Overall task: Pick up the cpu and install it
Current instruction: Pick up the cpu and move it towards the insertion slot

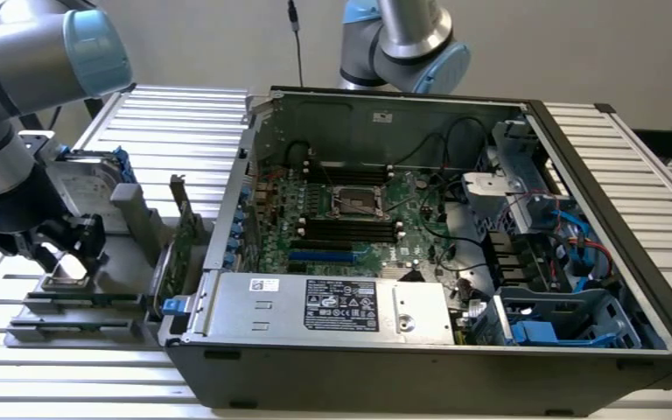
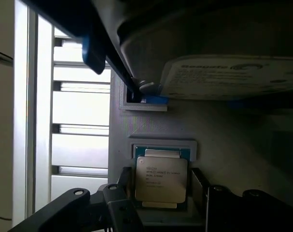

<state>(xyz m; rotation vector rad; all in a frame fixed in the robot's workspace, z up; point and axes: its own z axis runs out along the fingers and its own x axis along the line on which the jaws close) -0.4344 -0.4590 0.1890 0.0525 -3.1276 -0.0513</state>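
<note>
The raised grey edge (image 2: 163,142) of the holder sits tight against the end of the chip, so my gripper needs to grab the chip by its open side edges next.
The cpu (image 2: 160,180), a small square chip with a dull silver top, lies flat in a recess of the grey holder block (image 2: 223,140). My gripper (image 2: 160,187) is lowered over it, open, with one dark finger (image 2: 123,182) on each side of the chip and narrow gaps showing. In the exterior view my gripper (image 1: 66,255) hangs over the grey holder block (image 1: 80,302) at that view's left, beside the open computer case (image 1: 430,350). On the green motherboard, the empty cpu socket (image 1: 357,202) lies uncovered.
A silver hard drive (image 2: 233,72) with blue rails stands in the holder just beyond the chip. An upright green circuit card (image 1: 179,229) stands between the holder and the case wall. The case holds cables, a power supply (image 1: 330,306) and drive cages (image 1: 546,254). Another arm (image 1: 401,44) stands behind it.
</note>
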